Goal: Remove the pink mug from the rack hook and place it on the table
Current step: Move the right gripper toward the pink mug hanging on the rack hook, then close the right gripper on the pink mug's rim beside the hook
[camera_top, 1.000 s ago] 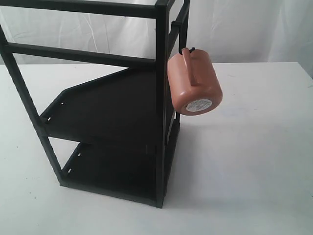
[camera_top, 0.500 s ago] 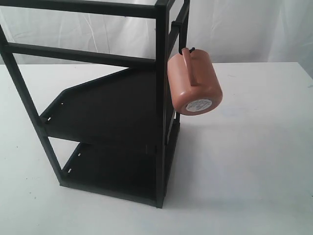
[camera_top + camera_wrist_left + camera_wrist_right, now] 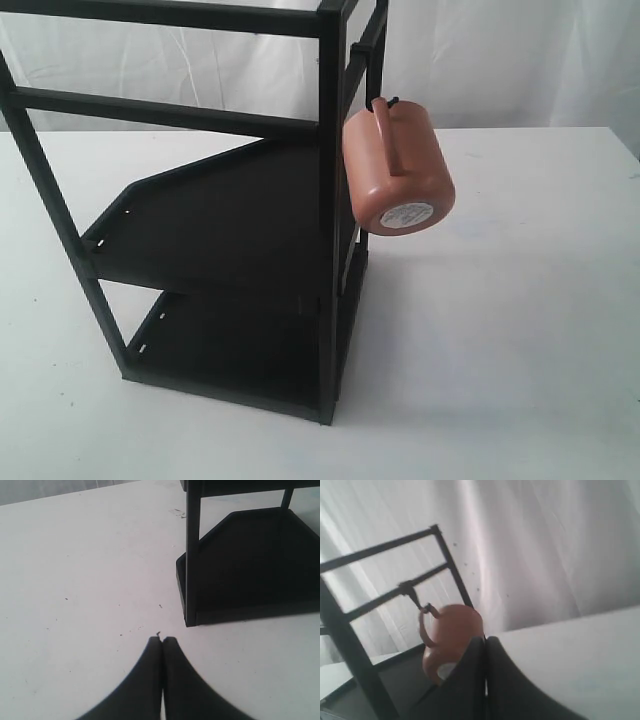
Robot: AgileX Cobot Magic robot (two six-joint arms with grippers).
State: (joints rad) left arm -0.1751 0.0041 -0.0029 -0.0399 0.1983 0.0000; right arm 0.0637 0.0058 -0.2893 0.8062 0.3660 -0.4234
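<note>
My right gripper grabs the mug by its loop handle (image 3: 386, 135) next, to lift the pink mug off the rack hook (image 3: 383, 102).
The pink mug (image 3: 397, 168) hangs by its loop handle from the rack hook (image 3: 383, 102) on the right upright of the tall black rack (image 3: 215, 215), its white-stickered base turned toward the exterior camera. Below it lies the white table (image 3: 500, 330). Neither gripper shows in the exterior view. In the right wrist view the mug (image 3: 451, 640) hangs from the hook (image 3: 426, 608) beyond my right gripper (image 3: 485, 639), which is shut on nothing and apart from the mug. My left gripper (image 3: 162, 640) is shut and empty above the table (image 3: 85, 580), near the rack's bottom corner (image 3: 191, 620).
White cloth (image 3: 500, 60) hangs behind the table. The rack's two dark shelves (image 3: 230, 330) fill the left half of the exterior view. The tabletop stretches to the right of the rack, under and beyond the mug.
</note>
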